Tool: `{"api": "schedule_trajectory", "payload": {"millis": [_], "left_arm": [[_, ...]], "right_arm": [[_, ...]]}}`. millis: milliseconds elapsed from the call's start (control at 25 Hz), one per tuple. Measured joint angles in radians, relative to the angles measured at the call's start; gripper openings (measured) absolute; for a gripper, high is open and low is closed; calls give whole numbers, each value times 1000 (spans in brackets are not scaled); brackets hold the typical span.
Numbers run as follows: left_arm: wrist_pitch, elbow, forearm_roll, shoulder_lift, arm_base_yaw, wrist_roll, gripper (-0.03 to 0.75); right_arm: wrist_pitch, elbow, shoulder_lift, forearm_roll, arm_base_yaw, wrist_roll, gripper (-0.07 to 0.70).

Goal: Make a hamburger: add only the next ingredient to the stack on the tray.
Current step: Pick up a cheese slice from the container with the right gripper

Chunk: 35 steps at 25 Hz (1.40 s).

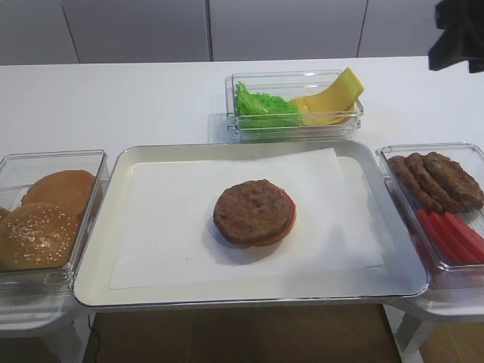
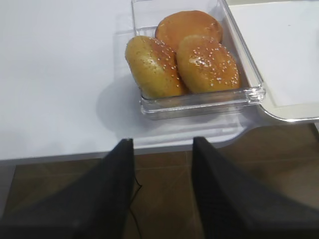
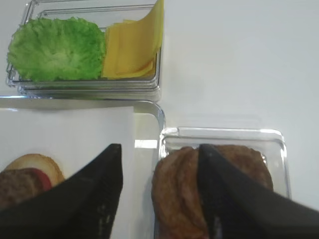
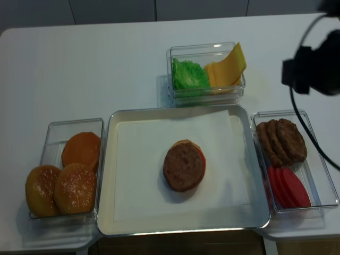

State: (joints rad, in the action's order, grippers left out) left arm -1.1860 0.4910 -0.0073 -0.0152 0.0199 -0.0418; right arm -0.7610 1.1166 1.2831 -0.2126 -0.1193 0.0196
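The right gripper grabs the cheese slice curling up over the clear bin's side by the slice's raised edge (image 4: 239, 52) next, as the other slices lie flat.
Yellow cheese slices (image 1: 330, 102) (image 3: 130, 50) (image 4: 226, 69) lie in the clear bin at the back, one curling up over its right wall. The stack (image 1: 253, 213) (image 4: 184, 166) (image 3: 22, 179), with the brown patty on top, sits mid-tray on the white liner. The cream tray (image 1: 227, 301) (image 4: 104, 175) lies at the front centre. My right gripper (image 3: 159, 149) hangs open and empty above the tray's right rim and the patty bin, short of the cheese. Its arm (image 4: 312, 69) shows at the far right. My left gripper (image 2: 163, 142) is open and empty, off the table's front edge.
Green lettuce (image 1: 265, 110) (image 3: 57, 47) shares the cheese bin. A bin of sesame buns (image 1: 45, 219) (image 2: 192, 55) stands left of the tray. On the right, another bin holds loose patties (image 1: 439, 180) (image 3: 182, 189) and tomato slices (image 4: 289, 186). A black cable (image 4: 305, 125) hangs over it.
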Motion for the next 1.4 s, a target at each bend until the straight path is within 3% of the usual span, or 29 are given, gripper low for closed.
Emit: {"api": "schedule_trajectory", "payload": {"millis": [320,720,1040,1400], "left_arm": [[0,0,0,0,0,0,290],[0,0,0,0,0,0,290],[0,0,0,0,0,0,290],[0,0,0,0,0,0,290]], "right_arm": [[2,236,313,-61,0,21,365],[6,423,576,-93,0,45,364],[12,487,676,-93,0,49,363],[44,487,704,-93,0,52,297]]}}
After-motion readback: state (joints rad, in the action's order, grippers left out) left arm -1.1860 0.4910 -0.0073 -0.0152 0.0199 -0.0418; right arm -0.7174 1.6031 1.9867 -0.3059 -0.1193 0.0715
